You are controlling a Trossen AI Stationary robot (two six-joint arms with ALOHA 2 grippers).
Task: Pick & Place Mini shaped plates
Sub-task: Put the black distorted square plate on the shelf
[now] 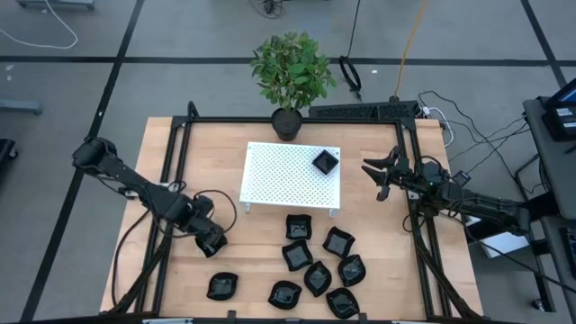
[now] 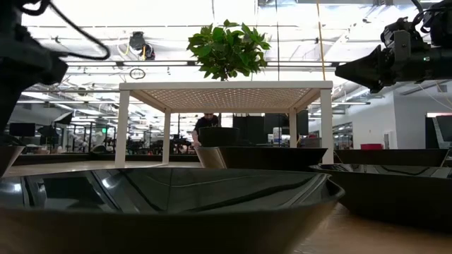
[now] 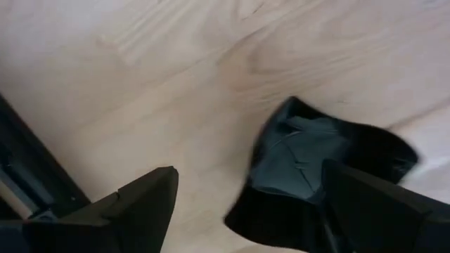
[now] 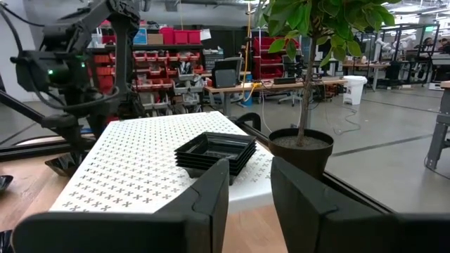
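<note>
My left gripper grabs the plate by its raised rim next, since the plate's sides curve up around its flat base.
Several small glossy black mini shaped plates lie scattered on the wooden table near its front edge. The leftmost plate lies apart from the others. My left gripper points down, open, above the table just behind that plate. In the left wrist view the plate shows beside one finger, partly hidden by it. A square black plate rests on the white perforated platform; the right wrist view shows it as a small stack. My right gripper hovers level at the table's right, open and empty.
A potted plant stands at the far edge behind the platform. A black frame runs along the table's left, far and right sides. Bare wood lies between the platform and my left arm. Cables lie beyond the far edge.
</note>
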